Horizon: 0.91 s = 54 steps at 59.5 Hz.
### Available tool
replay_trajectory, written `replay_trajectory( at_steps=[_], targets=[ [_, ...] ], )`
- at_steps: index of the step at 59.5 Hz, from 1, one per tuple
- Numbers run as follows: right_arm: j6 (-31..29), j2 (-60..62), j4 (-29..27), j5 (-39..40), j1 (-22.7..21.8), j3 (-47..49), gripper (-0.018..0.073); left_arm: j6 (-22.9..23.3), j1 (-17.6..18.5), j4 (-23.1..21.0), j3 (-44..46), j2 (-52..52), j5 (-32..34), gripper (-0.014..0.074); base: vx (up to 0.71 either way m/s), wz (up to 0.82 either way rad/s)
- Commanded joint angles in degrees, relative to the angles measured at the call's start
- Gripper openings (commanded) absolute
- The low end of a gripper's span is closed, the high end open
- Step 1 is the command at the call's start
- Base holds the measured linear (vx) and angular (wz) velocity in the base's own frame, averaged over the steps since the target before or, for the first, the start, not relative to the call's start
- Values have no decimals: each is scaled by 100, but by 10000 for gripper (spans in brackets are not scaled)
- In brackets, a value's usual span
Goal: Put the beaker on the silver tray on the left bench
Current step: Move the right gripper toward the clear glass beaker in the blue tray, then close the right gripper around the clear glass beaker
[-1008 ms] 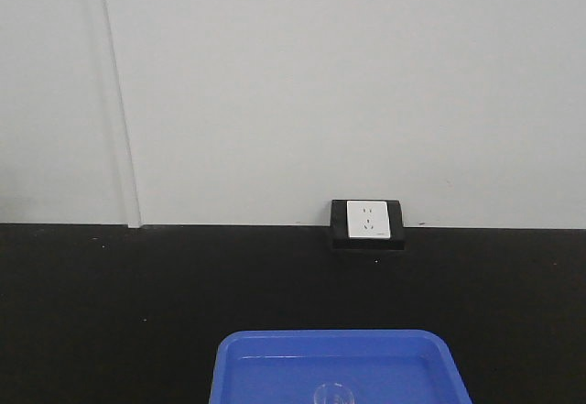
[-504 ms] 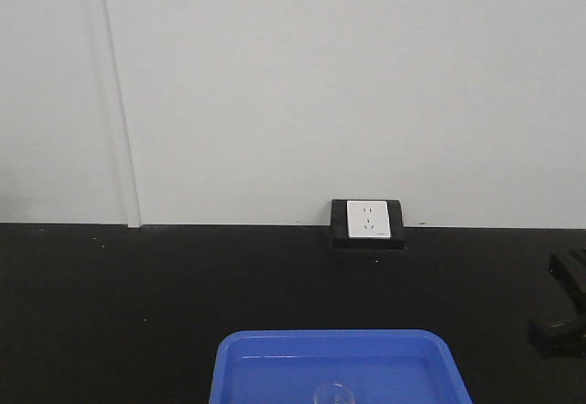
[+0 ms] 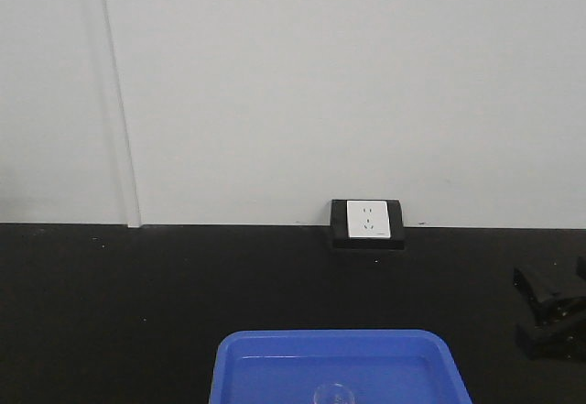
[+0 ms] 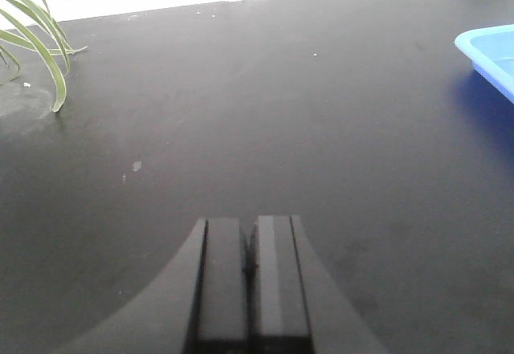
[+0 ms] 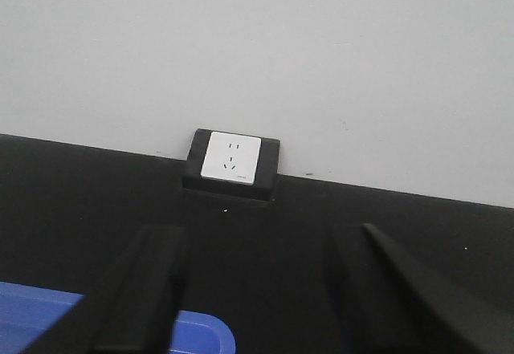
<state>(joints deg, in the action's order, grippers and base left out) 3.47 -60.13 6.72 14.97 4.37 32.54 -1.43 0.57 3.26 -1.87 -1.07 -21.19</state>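
I will grab the beaker by its clear side (image 3: pixel 334 399) next with my right gripper, below the beaker's round rim (image 3: pixel 334 388). Then I can carry the beaker to the silver tray.
The beaker (image 3: pixel 334 393) is a small clear glass with a round rim. It stands in a blue plastic tray (image 3: pixel 330 336), cut off by the bottom edge of the front view. My right gripper (image 3: pixel 537 311) hovers at the far right over the black bench top, well apart from the beaker. In the right wrist view the right gripper (image 5: pixel 257 238) is open, with nothing between its fingers and the tray's corner (image 5: pixel 201 334) below its left finger. My left gripper (image 4: pixel 250 224) is shut and empty over bare black bench. The silver tray is out of view.
A white wall socket in a black housing (image 3: pixel 367 222) sits at the back of the bench against the grey wall. Green plant leaves (image 4: pixel 36 41) hang over the bench at the far left of the left wrist view. The blue tray's corner (image 4: pixel 490 49) is at that view's right.
My right gripper has come into the front view from the right edge and moved further left. The beaker and blue tray have not moved.
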Motion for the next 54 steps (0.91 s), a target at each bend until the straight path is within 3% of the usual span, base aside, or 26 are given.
replay_trajectory(
  at_steps=[1,9,19,40,54],
  targets=[
    [6,76,21,567,-26,227,697,10,33,-16,-114,-42,431,1,0,0],
    [287,76,21,585,48,219,726,10,33,-16,-114,-42,431,1,0,0],
    [452,-446,434,894,526,137,704,10,33,-16,-114,-42,431,1,0,0],
    [452,-3329,795,3140,1539,-646,629,10,33,-16,-114,-42,431,1,0,0],
    [449,-4611,1090,4657,1689,-558,624,10,33,-16,-114,-42,431,1,0,0]
  ],
)
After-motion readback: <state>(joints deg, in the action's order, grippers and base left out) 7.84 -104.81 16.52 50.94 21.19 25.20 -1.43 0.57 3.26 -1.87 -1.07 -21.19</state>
